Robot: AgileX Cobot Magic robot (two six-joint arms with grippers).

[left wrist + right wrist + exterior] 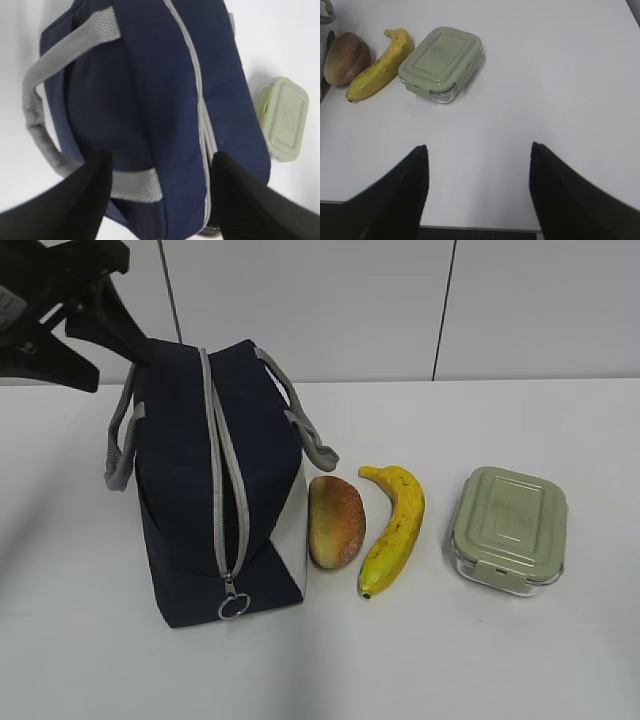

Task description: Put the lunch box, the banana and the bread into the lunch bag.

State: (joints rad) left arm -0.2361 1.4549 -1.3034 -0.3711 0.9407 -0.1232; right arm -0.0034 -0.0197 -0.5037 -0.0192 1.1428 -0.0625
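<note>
My left gripper pinches the raised edge of its opening (pixel 151 352) next, away from the ring pull (pixel 233 606), since the lunch bag's slack navy cloth leaves only a narrow gap for the lunch box.
The navy lunch bag (pixel 185 490) stands at the left of the table, its grey zipper (pixel 225 490) open on a narrow gap, with the ring pull (pixel 233 606) at the near end. To its right lie the bread (pixel 336 520), the banana (pixel 393 528) and the green-lidded lunch box (pixel 509 528), side by side. My left gripper (pixel 120 365) is open above the bag's far end, and in the left wrist view (pixel 160 160) its jaws hang open over the bag (pixel 150 100) near a grey handle (pixel 132 184). My right gripper (pixel 477 150) is open and empty over bare table, with the lunch box (pixel 442 62), banana (pixel 380 67) and bread (pixel 347 57) far ahead of it. It is out of the exterior view.
The white table (pixel 560 660) runs right and forward of the objects. Its front edge (pixel 480 231) shows below my right gripper. A white panelled wall (pixel 400 310) stands behind. The lunch box (pixel 282 117) shows beside the bag in the left wrist view.
</note>
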